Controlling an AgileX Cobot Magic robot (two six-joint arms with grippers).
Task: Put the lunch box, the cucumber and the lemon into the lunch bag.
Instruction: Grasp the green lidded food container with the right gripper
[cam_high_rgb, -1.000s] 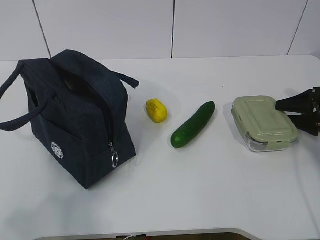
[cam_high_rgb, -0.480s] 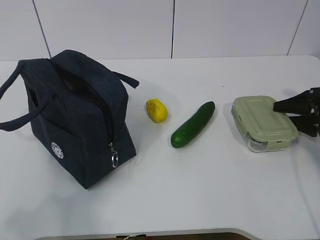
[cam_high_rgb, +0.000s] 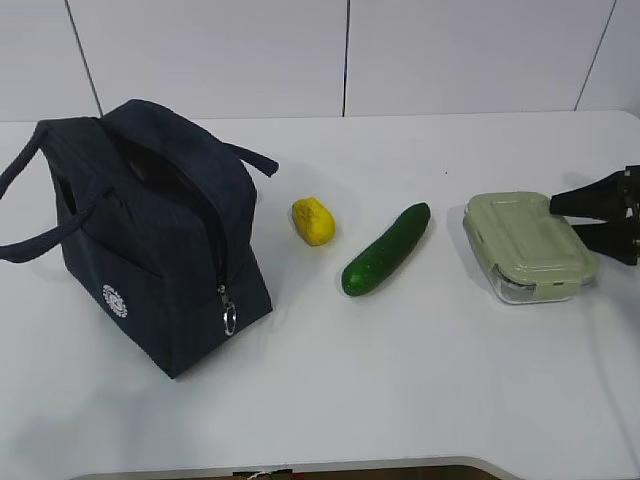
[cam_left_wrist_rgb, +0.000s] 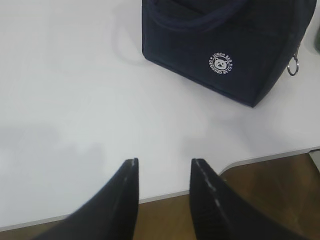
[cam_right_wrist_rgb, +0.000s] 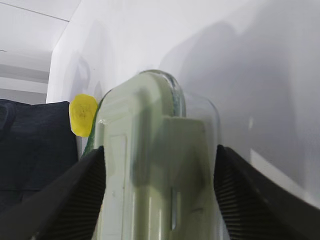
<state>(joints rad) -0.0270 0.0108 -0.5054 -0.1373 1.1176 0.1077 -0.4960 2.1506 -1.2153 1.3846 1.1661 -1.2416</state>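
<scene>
My open fingers are narrower than the green lid (cam_high_rgb: 522, 228), so my right gripper should next grab the lunch box by its shallow end (cam_high_rgb: 572, 224).
The lunch box (cam_high_rgb: 525, 245), clear with a pale green lid, sits on the right of the table. My right gripper (cam_high_rgb: 566, 217) is open, and its jaws stand on either side of the box's right end. The right wrist view shows the lid (cam_right_wrist_rgb: 150, 170) between the two spread fingers of that gripper (cam_right_wrist_rgb: 160, 149). The dark green cucumber (cam_high_rgb: 385, 250) lies in the middle, and the yellow lemon (cam_high_rgb: 313, 220) lies left of it. The navy lunch bag (cam_high_rgb: 160, 240) stands at the left with its top unzipped. My left gripper (cam_left_wrist_rgb: 165, 161) is open and empty above the table's front edge, near the bag (cam_left_wrist_rgb: 225, 45).
The white table's front edge (cam_left_wrist_rgb: 200, 189) runs just under my left gripper. A white wall (cam_high_rgb: 350, 55) stands behind the table. One of the bag's strap handles (cam_high_rgb: 30, 215) hangs out to the left, and the other sticks out to the right. The lemon (cam_right_wrist_rgb: 82, 115) and the bag (cam_right_wrist_rgb: 30, 145) show beyond the box in the right wrist view.
My right gripper has shifted very slightly at the lunch box's right end. The box, cucumber, lemon and bag have not moved.
</scene>
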